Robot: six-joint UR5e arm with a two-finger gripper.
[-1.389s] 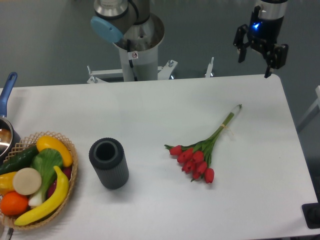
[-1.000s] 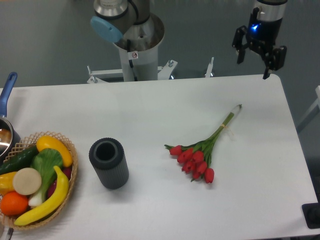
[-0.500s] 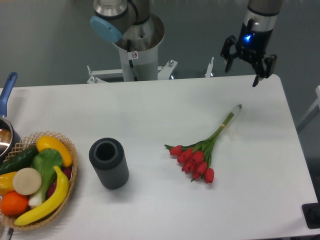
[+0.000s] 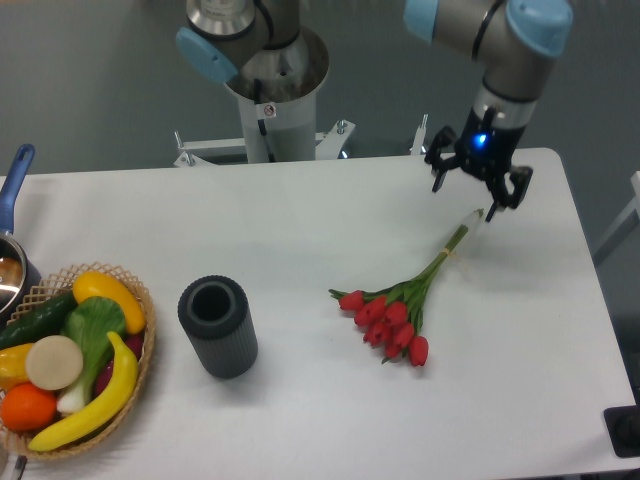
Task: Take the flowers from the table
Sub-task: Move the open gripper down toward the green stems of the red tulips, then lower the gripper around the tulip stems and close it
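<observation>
The gripper grabs the flowers' bound stems next, so that the red blooms stay free as the flowers leave the table.
The flowers (image 4: 392, 314), a bunch of red tulips with green leaves, lie on the white table (image 4: 300, 220) right of centre. Their thin bound stems (image 4: 457, 240) run up to the right, ending near the gripper. My gripper (image 4: 467, 197) is open and empty. It hangs just above the tip of the stems, with one finger (image 4: 437, 181) to the left and one (image 4: 496, 207) to the right. It touches nothing.
A dark grey ribbed cylinder (image 4: 217, 326) stands upright left of the flowers. A wicker basket (image 4: 75, 365) with a banana and vegetables sits at the front left. A pot with a blue handle (image 4: 12, 190) is at the left edge. The arm's base (image 4: 272, 90) stands behind the table.
The gripper has come down and to the left, from above the table's back right corner to just over the tip of the stems. The flowers have not moved.
</observation>
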